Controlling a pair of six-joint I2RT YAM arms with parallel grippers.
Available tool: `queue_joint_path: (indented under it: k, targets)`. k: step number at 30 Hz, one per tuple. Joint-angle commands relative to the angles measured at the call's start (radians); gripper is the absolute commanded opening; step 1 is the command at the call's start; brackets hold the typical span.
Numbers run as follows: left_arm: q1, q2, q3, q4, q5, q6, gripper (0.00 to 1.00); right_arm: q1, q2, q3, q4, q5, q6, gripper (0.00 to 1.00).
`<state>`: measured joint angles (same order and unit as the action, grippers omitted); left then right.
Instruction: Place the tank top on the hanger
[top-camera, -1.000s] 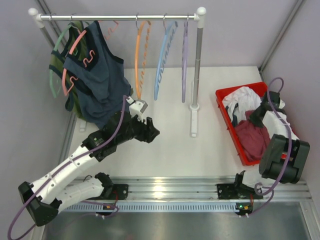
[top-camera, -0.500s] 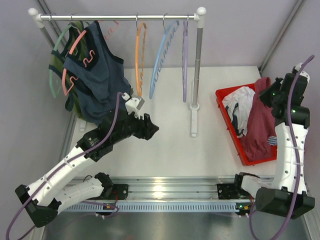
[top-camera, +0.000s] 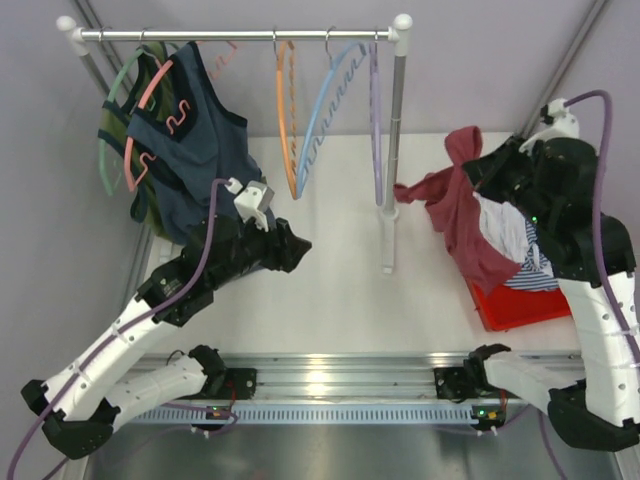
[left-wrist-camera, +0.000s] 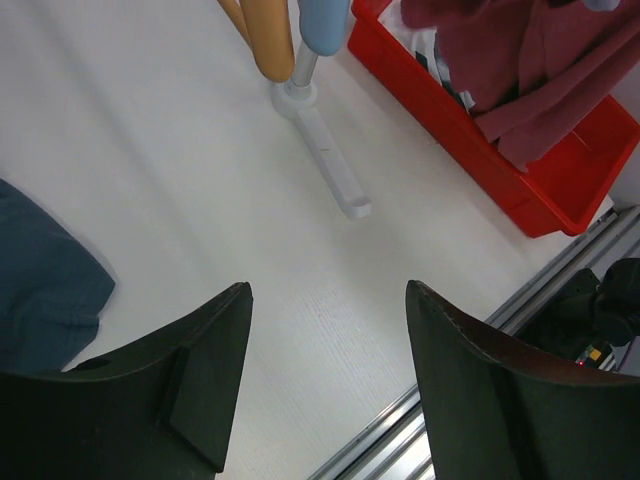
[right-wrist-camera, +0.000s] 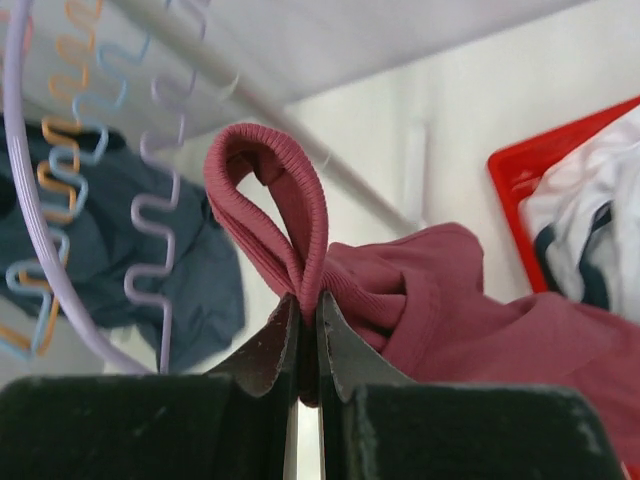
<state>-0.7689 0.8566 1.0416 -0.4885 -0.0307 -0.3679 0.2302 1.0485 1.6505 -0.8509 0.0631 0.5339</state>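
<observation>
My left gripper will next grab the maroon tank top's ribbed edge (top-camera: 461, 144), apart from my right gripper's hold, to spread the tank top for the hanger.
The maroon tank top (top-camera: 462, 215) hangs in the air over the left end of the red bin, to the right of the rack's post. My right gripper (top-camera: 480, 158) is shut on it. Close up, the two jaws (right-wrist-camera: 308, 300) pinch a ribbed strap loop (right-wrist-camera: 272, 185) that stands up above them, and the rest of the top (right-wrist-camera: 470, 300) bunches to the right. The orange hanger (top-camera: 288, 120) hangs from the rail, empty, its wavy bar (right-wrist-camera: 47, 178) blurred at far left. My left gripper (top-camera: 290, 246) is open below it, with only tabletop between its fingers (left-wrist-camera: 327, 290).
A light blue hanger (top-camera: 325, 100) and a lilac hanger (top-camera: 376, 120) hang right of the orange one. A dark blue top (top-camera: 195, 160) on a pink hanger fills the rail's left end. The rack post (top-camera: 396, 130) and foot (top-camera: 387, 245) stand mid-table. The red bin (top-camera: 510, 305) holds white and striped garments.
My right arm has lifted the tank top out of the red bin and carried it up and left toward the rack. My left gripper has risen slightly toward the orange hanger.
</observation>
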Motion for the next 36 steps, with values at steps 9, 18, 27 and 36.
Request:
queue_joint_path:
  k: [9,18,27,36]
  targets:
    - [-0.003,-0.073,-0.052,0.013,-0.071,-0.111,0.69,0.685,-0.127,-0.567,0.282,0.317,0.224,0.00]
    - [-0.003,-0.140,-0.349,0.131,-0.025,-0.285,0.72,1.090,0.010,-0.912,0.586,0.354,0.314,0.00]
    - [-0.004,0.059,-0.614,0.572,0.219,-0.373,0.72,1.212,-0.247,-1.187,0.403,0.428,0.567,0.03]
    - [-0.004,0.502,-0.468,0.778,0.388,-0.252,0.69,1.213,-0.538,-1.213,0.125,0.524,0.655,0.00]
